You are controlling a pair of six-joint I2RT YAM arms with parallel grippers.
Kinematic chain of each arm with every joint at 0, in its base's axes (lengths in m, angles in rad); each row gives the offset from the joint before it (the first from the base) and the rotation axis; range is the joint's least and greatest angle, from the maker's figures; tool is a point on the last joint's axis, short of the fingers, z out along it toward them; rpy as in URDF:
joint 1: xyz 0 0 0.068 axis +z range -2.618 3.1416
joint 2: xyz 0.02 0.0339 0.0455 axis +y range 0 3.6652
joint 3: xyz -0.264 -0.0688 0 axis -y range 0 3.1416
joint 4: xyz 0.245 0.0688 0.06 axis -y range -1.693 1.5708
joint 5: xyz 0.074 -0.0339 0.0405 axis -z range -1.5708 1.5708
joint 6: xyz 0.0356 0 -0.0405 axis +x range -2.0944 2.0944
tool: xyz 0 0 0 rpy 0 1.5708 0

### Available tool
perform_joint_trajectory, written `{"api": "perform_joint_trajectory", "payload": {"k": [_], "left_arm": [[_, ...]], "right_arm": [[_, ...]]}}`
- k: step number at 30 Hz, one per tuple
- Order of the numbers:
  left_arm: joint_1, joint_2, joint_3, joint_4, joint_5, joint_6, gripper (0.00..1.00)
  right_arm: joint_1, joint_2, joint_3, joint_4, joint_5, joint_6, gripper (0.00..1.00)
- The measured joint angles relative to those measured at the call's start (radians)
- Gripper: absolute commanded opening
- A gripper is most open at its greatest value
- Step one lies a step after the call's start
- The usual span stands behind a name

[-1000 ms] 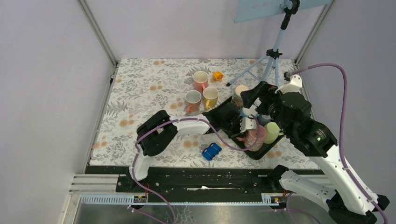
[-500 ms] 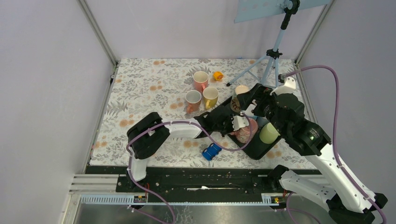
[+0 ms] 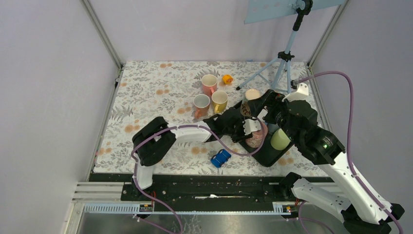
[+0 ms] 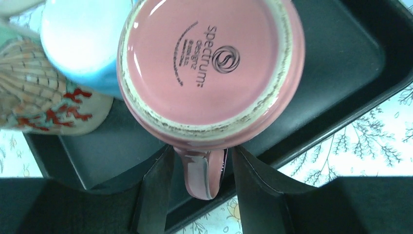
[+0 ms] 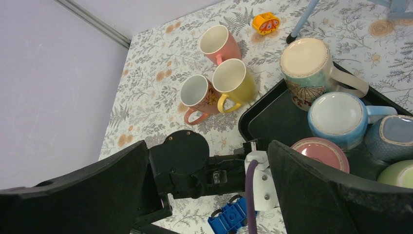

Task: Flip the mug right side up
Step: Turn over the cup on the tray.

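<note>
The handle [image 4: 202, 174] is already between my left gripper's fingers, with a small gap on each side, so my fingers would meet the handle if they closed now. My left gripper should go down a little further first, then close on the handle.
The pink mug [image 4: 209, 63] stands upside down in the black tray [image 4: 341, 63], its stamped base facing up. It also shows in the top view as the pink mug [image 3: 255, 136]. My left gripper [image 4: 200, 153] is open, one finger on each side of the mug's handle [image 4: 204, 175], with a slim gap on both sides. It reaches in from the left as the left gripper [image 3: 248, 129]. My right gripper [image 5: 209, 195] hovers wide open above the tray's left end with nothing between its fingers. From above, the right gripper [image 3: 267, 108] is just behind the mug.
The tray [image 3: 270, 156] also holds a light blue mug [image 5: 341, 117], a seashell mug [image 5: 311, 68] and a green mug [image 3: 280, 139], all base up. Three upright mugs [image 3: 219, 101] stand left of the tray. A blue toy car [image 3: 220, 158] lies at the front. A tripod [image 3: 285, 56] stands behind.
The left gripper brought the pink mug a little left and back and set it base up in the tray, then widened its jaws off the handle. The right arm shifted slightly left and down.
</note>
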State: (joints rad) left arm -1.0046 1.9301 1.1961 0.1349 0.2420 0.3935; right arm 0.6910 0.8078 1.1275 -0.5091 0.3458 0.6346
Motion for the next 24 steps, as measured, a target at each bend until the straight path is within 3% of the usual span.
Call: {"api": "perform_joint_trajectory", "payload": {"k": [12,24], "left_arm": [[0.024,0.119,0.265,-0.278,0.152,0.098,0.48],[0.032,0.189,0.338,-0.396,0.178,0.108,0.46]], "right_arm": [[0.000,-0.002,-0.005,0.000,0.000,0.004,1.00],[0.000,0.004,-0.006,0.000,-0.018,0.012,1.00]]}}
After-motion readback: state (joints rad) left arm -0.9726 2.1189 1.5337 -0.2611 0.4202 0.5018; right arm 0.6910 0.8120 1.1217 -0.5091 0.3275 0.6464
